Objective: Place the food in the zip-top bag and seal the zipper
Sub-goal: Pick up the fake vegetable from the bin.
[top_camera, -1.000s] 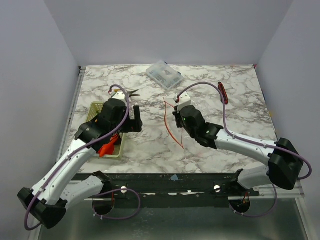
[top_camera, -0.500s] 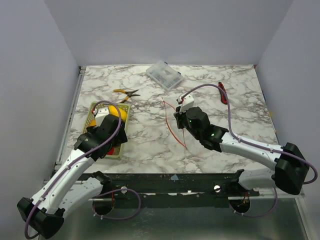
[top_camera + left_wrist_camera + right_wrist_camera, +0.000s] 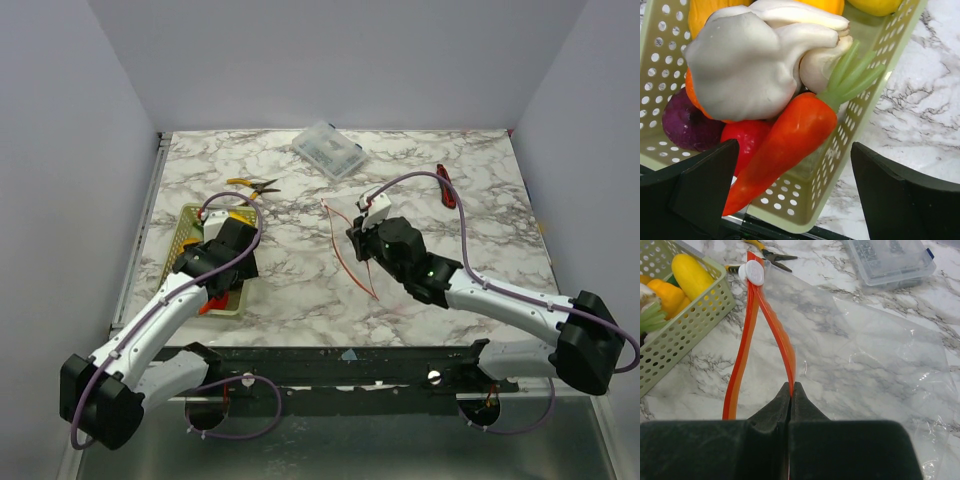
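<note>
The carrot's green top can stay free to lead into the bag's opening. My left gripper should grab the carrot across its orange body [image 3: 784,143] next.
The food lies in a pale green mesh basket [image 3: 850,125] at the left. There I see a white garlic [image 3: 740,65], an orange carrot [image 3: 790,130] with a green top, a red tomato [image 3: 747,145] and a yellow lemon [image 3: 875,4]. My left gripper [image 3: 795,200] is open and empty. It hangs close over the basket's near corner, its fingers either side of the carrot's tip, and it also shows in the top view [image 3: 222,268]. My right gripper [image 3: 791,389] is shut on the zipper [image 3: 777,330] of the clear zip-top bag [image 3: 870,355]. The bag's mouth gapes, and a white slider [image 3: 752,273] sits at the far end.
Yellow-handled pliers [image 3: 252,185] lie behind the basket [image 3: 190,222]. A rigid clear lidded box [image 3: 328,150] stands at the back centre. A dark-red utility knife [image 3: 446,187] lies at the back right. A purple toy vegetable [image 3: 685,125] also sits in the basket.
My left gripper has shifted a little left and come down over the basket's near end. My right gripper has shifted slightly, still holding the zipper.
</note>
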Robot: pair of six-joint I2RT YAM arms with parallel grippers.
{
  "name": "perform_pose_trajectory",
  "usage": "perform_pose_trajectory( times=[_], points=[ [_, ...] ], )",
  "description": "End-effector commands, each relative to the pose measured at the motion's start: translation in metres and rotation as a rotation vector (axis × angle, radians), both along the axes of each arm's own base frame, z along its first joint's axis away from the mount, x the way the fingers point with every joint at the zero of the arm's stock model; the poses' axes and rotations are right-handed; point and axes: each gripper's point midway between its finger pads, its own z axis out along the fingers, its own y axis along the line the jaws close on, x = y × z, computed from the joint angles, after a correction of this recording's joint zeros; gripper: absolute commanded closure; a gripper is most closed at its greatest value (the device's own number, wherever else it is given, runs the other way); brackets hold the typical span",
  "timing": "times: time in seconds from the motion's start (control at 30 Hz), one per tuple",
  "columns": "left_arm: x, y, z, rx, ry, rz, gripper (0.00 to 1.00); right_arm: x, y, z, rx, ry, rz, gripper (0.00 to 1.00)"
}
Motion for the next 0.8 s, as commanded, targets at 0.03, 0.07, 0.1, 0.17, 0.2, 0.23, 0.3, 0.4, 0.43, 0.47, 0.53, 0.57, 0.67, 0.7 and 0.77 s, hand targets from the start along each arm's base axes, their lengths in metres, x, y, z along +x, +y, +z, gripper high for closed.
perform_pose_trajectory(
  times=[0.03,0.07,0.1,0.17,0.2,0.23,0.3,0.4,0.43,0.47,0.53,0.57,0.67,0.7,0.77],
  points=[
    [0.004,-0.001,-0.018,-0.008,0.063,-0.001,0.1,-0.003,0.002,0.008,0.027,-0.027,0.032,1.0],
    [0.003,-0.001,-0.02,-0.014,0.071,0.001,0.11,-0.003,0.002,0.008,0.027,-0.026,0.031,1.0],
    [0.003,-0.003,-0.021,-0.023,0.077,-0.001,0.12,-0.004,0.002,0.007,0.026,-0.025,0.033,1.0],
    [0.003,-0.007,-0.024,-0.037,0.086,-0.018,0.14,-0.004,0.003,0.009,0.029,-0.027,0.038,1.0],
    [0.004,-0.007,-0.025,-0.035,0.089,-0.017,0.15,-0.004,0.002,0.009,0.028,-0.028,0.04,1.0],
    [0.003,-0.006,-0.026,-0.027,0.097,-0.012,0.17,-0.005,0.002,0.009,0.029,-0.028,0.042,1.0],
    [0.002,-0.004,-0.029,-0.017,0.109,-0.007,0.2,-0.005,0.002,0.009,0.031,-0.029,0.044,1.0],
    [0.002,-0.003,-0.028,-0.011,0.112,0.002,0.22,-0.005,0.002,0.009,0.029,-0.03,0.045,1.0],
    [0.002,-0.003,-0.028,-0.008,0.113,0.0,0.27,-0.005,0.003,0.008,0.027,-0.029,0.046,1.0],
    [0.003,-0.002,-0.027,-0.004,0.11,0.001,0.3,-0.005,0.003,0.008,0.026,-0.029,0.048,1.0],
    [0.005,0.0,-0.025,0.002,0.101,0.006,0.35,-0.005,0.003,0.007,0.025,-0.029,0.048,1.0],
    [0.005,0.0,-0.024,0.003,0.097,0.004,0.37,-0.005,0.003,0.008,0.026,-0.03,0.047,1.0],
    [0.007,0.0,-0.022,0.008,0.093,0.001,0.5,-0.005,0.003,0.008,0.028,-0.031,0.046,1.0],
    [0.008,0.0,-0.021,0.007,0.088,0.0,0.53,-0.005,0.003,0.007,0.026,-0.03,0.048,1.0],
    [0.009,0.0,-0.017,0.01,0.079,-0.004,0.59,-0.005,0.003,0.006,0.024,-0.029,0.048,1.0]
  ],
)
